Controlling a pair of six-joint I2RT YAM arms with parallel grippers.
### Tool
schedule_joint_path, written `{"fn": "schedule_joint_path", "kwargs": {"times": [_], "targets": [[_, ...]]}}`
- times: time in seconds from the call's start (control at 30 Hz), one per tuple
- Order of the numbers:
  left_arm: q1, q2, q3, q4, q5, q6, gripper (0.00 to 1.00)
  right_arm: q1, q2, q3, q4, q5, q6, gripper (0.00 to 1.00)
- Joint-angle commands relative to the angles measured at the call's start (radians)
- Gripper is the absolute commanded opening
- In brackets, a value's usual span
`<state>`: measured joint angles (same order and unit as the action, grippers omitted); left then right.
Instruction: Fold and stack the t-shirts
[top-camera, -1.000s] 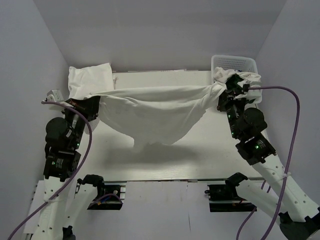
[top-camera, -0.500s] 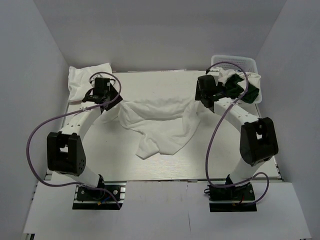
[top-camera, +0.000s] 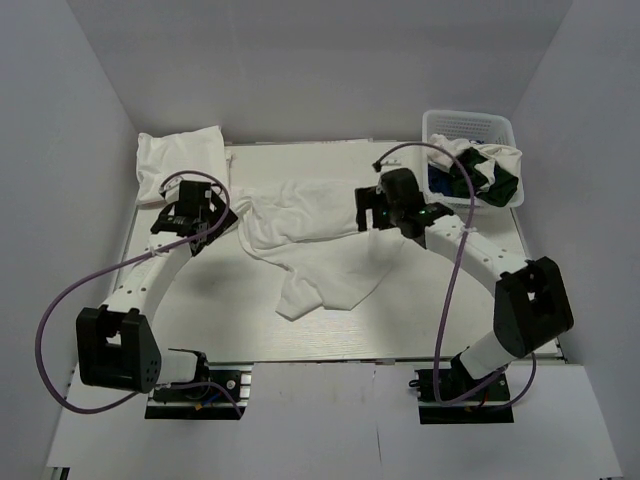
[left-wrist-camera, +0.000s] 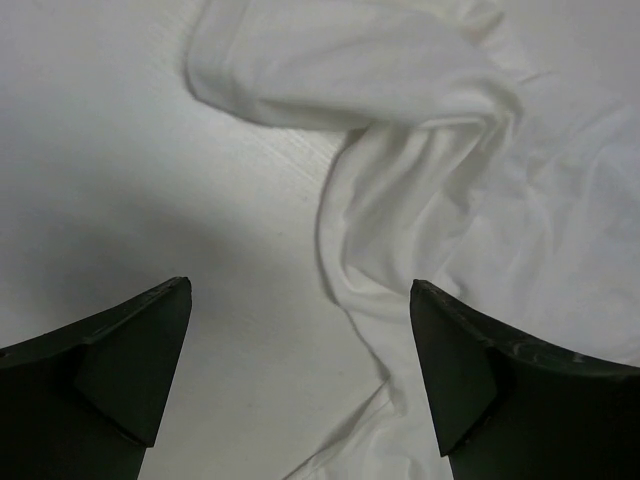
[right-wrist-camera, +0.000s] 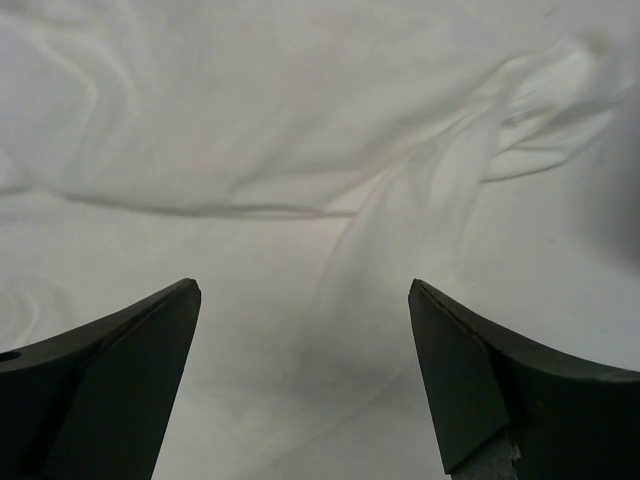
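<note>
The white t-shirt needs to be spread flat for folding, so my right gripper next needs to reach back and grab the part (top-camera: 396, 244) (right-wrist-camera: 446, 253) of it that lies nearer my base.
A white t-shirt (top-camera: 310, 235) lies crumpled and spread across the middle of the table, one corner trailing toward the front. My left gripper (top-camera: 212, 222) hangs open just above its left edge; in the left wrist view the gripper (left-wrist-camera: 298, 288) has bare table and a rumpled fold of the shirt (left-wrist-camera: 420, 180) between its dark fingers (left-wrist-camera: 130, 370). My right gripper (top-camera: 366, 212) is open over the shirt's right edge, and in the right wrist view the gripper (right-wrist-camera: 303, 287) has the white cloth (right-wrist-camera: 300, 130) below it. Neither gripper holds anything.
A pile of white t-shirts (top-camera: 180, 160) sits at the back left corner. A white lattice basket (top-camera: 470, 118) at the back right holds white (top-camera: 475, 155), blue (top-camera: 440, 182) and dark green (top-camera: 505, 185) shirts. Bare tabletop (top-camera: 480, 290) shows at the front right.
Both grippers opened and let go of the white t-shirt, which dropped from hanging stretched between them to lying crumpled on the table. Both arms came down, and the right gripper moved in over the shirt.
</note>
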<state>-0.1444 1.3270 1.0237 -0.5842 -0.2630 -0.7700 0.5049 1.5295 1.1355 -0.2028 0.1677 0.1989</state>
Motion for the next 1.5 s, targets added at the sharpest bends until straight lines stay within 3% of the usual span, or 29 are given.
{"fn": "schedule_joint_path", "kwargs": {"times": [0.0,0.17,0.23,0.33,0.43,0.57,0.67,0.77,0.8,0.93,1.07,1.37,1.4,1.47], "targets": [[0.005,-0.054,-0.071,-0.027,0.008,-0.035,1.0,0.063,0.029,-0.045,-0.022,-0.102,0.003,0.9],[0.009,-0.054,-0.125,-0.029,-0.02,-0.054,1.0,0.173,0.037,-0.109,-0.066,0.011,0.028,0.9],[0.009,-0.025,-0.107,-0.072,-0.051,-0.064,1.0,0.276,0.037,-0.14,-0.076,0.064,0.02,0.9],[0.0,-0.015,-0.105,-0.03,0.008,-0.04,1.0,0.334,0.035,-0.178,-0.052,0.101,0.056,0.9],[-0.009,-0.038,-0.17,0.061,0.193,0.004,1.0,0.32,0.014,-0.187,-0.008,0.143,0.1,0.9],[-0.03,-0.071,-0.255,0.138,0.424,0.071,0.9,0.307,0.037,-0.157,-0.061,0.181,0.192,0.9],[-0.06,-0.104,-0.298,0.114,0.404,0.071,0.9,0.304,0.028,-0.171,-0.05,0.123,0.188,0.9],[-0.069,-0.104,-0.298,0.025,0.308,0.06,0.9,0.32,-0.025,-0.204,0.011,0.012,0.052,0.9],[-0.069,-0.104,-0.287,0.008,0.268,0.049,0.9,0.349,-0.047,-0.235,0.043,-0.022,-0.042,0.9],[-0.069,-0.113,-0.244,-0.063,0.176,0.015,0.93,0.448,-0.081,-0.256,0.123,-0.039,-0.121,0.9],[-0.069,-0.124,-0.211,-0.088,0.13,0.003,0.94,0.553,-0.014,-0.238,0.183,-0.1,-0.179,0.9],[-0.05,-0.147,-0.22,-0.065,0.105,-0.015,0.99,0.606,0.227,-0.149,0.226,0.058,-0.121,0.9],[-0.05,-0.147,-0.211,-0.065,0.105,-0.015,0.99,0.603,0.241,-0.161,0.233,0.096,-0.101,0.85],[-0.05,-0.147,-0.211,-0.051,0.105,-0.015,0.99,0.598,0.251,-0.164,0.223,0.13,-0.053,0.65]]}}
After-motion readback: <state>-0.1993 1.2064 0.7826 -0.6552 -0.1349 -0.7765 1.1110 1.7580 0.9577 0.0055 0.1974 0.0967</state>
